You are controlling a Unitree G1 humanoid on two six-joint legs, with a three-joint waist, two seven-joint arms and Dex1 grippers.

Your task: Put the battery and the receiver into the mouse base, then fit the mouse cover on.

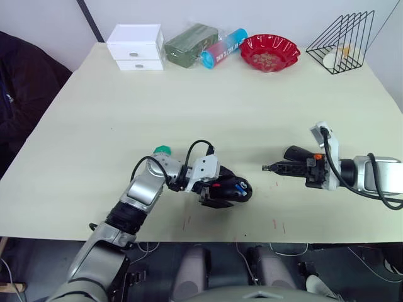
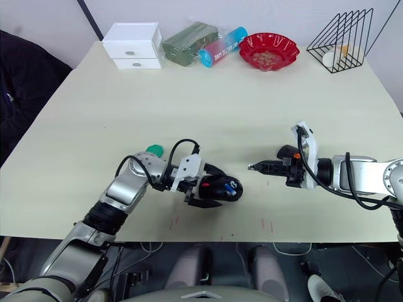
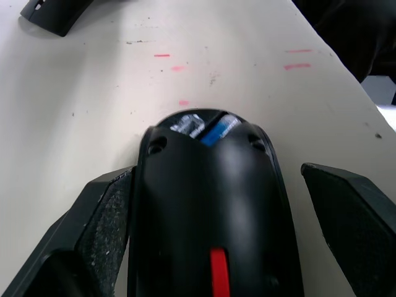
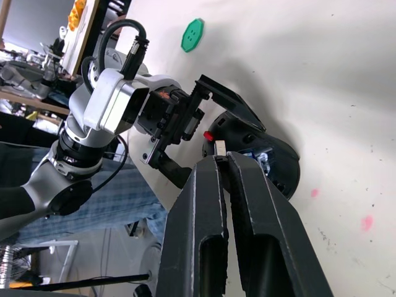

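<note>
Next, my left gripper grabs the mouse base by its long sides. That leaves the mouse base's open end (image 1: 243,187) (image 3: 204,127) free to take the receiver.
The black mouse base (image 1: 232,189) lies near the table's front edge, a red part showing on it. The blue and white battery (image 3: 213,129) sits in its open end. My left gripper (image 1: 220,187) is open around the base: one finger (image 3: 105,229) touches its side, the other stands a little off it. To the right, a short gap away, my right gripper (image 1: 269,167) points at the base and is shut on the receiver (image 4: 219,147), a tiny stub at its fingertips. The mouse cover lies on the table, partly hidden by my right gripper.
A green disc (image 1: 163,150) lies behind my left arm. At the table's back stand a white drawer box (image 1: 135,46), a green packet (image 1: 191,43), a blue and pink tube (image 1: 223,47), a red bowl (image 1: 269,51) and a wire rack (image 1: 343,44).
</note>
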